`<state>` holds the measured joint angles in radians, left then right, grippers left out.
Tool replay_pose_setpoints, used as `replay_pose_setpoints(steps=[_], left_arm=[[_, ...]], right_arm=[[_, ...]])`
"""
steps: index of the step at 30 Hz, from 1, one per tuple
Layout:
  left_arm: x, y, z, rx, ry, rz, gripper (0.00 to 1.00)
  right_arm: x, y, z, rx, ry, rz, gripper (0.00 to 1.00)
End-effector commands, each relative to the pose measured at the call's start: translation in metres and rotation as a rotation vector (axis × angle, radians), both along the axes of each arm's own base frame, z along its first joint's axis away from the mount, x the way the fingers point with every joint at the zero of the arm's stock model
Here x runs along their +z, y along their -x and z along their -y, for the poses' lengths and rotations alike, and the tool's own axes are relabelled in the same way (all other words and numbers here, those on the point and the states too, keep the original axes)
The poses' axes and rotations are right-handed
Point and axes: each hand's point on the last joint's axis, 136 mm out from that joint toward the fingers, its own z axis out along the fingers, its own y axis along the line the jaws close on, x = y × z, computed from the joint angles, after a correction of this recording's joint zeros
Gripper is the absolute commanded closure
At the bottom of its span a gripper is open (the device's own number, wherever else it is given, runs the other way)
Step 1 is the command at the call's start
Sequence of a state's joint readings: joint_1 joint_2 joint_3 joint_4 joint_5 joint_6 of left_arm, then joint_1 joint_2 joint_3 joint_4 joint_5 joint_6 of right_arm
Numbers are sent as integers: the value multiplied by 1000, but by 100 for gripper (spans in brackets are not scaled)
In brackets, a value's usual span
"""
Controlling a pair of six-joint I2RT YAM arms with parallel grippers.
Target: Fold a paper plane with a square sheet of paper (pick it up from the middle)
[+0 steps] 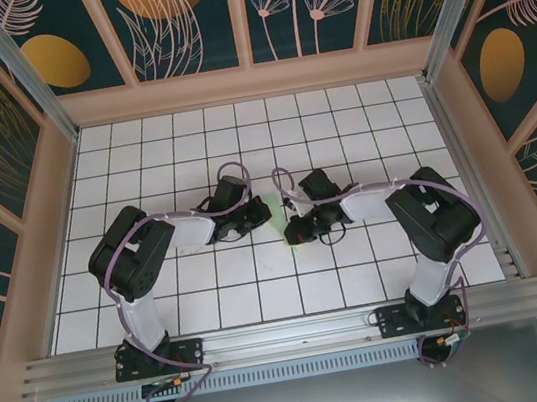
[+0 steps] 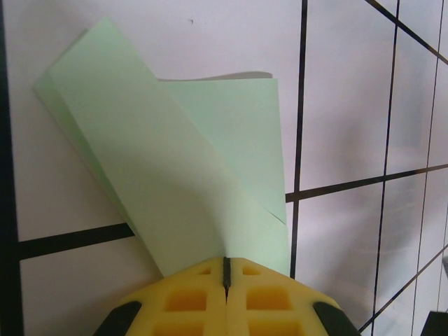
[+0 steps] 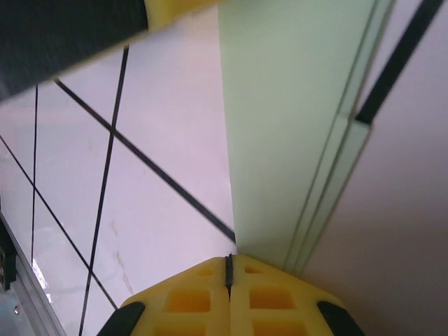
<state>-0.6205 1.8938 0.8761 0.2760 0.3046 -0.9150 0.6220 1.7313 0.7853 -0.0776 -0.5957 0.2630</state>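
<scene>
The long flap lies over the lower layer on the flat table and would stay there, so my left gripper needs to let it go.
The square sheet of paper point(image 2: 182, 161) is pale mint green and partly folded, with one long flap lying slantwise over a lower layer. It lies on the white grid table point(image 1: 240, 145). In the left wrist view its crease runs straight into the seam of my left gripper point(image 2: 226, 269), which is shut on the paper's near end. In the right wrist view the paper point(image 3: 287, 105) shows stacked layered edges along its right side. My right gripper point(image 3: 228, 266) is shut, its tips touching the paper's near end. In the top view both grippers point(image 1: 269, 219) point(image 1: 293, 230) meet mid-table, hiding most of the paper point(image 1: 296, 240).
A yellow finger point(image 3: 175, 7) of the other gripper reaches into the top of the right wrist view. Tall framed walls point(image 1: 251, 82) ring the table on three sides. An aluminium rail point(image 1: 289, 334) runs along the near edge by the arm bases.
</scene>
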Motion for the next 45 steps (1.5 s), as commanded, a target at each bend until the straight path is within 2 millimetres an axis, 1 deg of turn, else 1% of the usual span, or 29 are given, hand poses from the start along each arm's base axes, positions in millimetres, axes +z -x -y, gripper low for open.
replay_pose_setpoints(steps=[1, 4, 6, 8, 10, 12, 13, 14, 15, 16, 18, 21, 22, 24, 25, 27, 29, 31, 32, 34, 36, 38, 42, 45], left_arm=[[-67, 20, -44, 87, -230, -136, 96], [-62, 17, -41, 80, -221, -121, 95], [-54, 13, -37, 65, -209, -99, 93], [-40, 6, -29, 44, -183, -64, 91], [-19, -2, -20, 26, -149, -20, 86], [7, -10, -13, 14, -113, 29, 77], [18, -13, -11, 17, -101, 48, 74], [28, -14, -12, 22, -97, 59, 68], [35, -15, -13, 32, -101, 61, 61], [36, -13, -17, 44, -117, 50, 55], [37, -8, -25, 69, -143, 24, 48], [38, -2, -33, 108, -164, -12, 40], [47, -6, -30, 120, -161, -2, 38], [49, -4, -33, 149, -192, -12, 33], [49, -2, -35, 162, -209, -19, 31], [49, 2, -33, 181, -230, -28, 29], [50, 4, -26, 189, -233, -29, 25], [49, 4, -19, 196, -234, -30, 23], [48, 2, -15, 199, -236, -32, 23], [44, -1, -9, 205, -248, -44, 26], [39, -5, -10, 226, -277, -57, 32], [34, -5, -14, 239, -303, -69, 35], [24, 1, -17, 238, -329, -101, 37], [21, 4, -19, 234, -337, -113, 38]], right_arm=[[-14, 38, 21, 24, 58, -101, 100], [-15, 43, 29, -2, 74, -99, 100], [-10, 40, 29, -19, 68, -80, 100], [-1, 31, 29, -49, 56, -42, 100], [11, 19, 27, -89, 39, 11, 100], [24, 0, 29, -166, 30, 73, 100], [29, -8, 31, -203, 27, 100, 100], [35, -18, 36, -255, 30, 131, 100], [40, -25, 40, -305, 32, 156, 95], [44, -32, 45, -348, 32, 177, 87], [50, -42, 55, -419, 20, 197, 71], [55, -50, 59, -458, 21, 221, 56], [53, -52, 61, -468, 32, 228, 51], [54, -57, 64, -486, 42, 251, 44], [54, -64, 73, -523, 49, 258, 40], [53, -68, 76, -537, 56, 270, 36], [50, -70, 78, -548, 64, 272, 33], [48, -71, 79, -554, 71, 267, 33], [46, -71, 79, -556, 75, 265, 33], [44, -72, 80, -560, 79, 261, 32], [41, -72, 81, -563, 88, 257, 33], [40, -73, 82, -566, 94, 253, 33], [39, -73, 85, -575, 103, 248, 33], [40, -74, 84, -580, 101, 245, 33]])
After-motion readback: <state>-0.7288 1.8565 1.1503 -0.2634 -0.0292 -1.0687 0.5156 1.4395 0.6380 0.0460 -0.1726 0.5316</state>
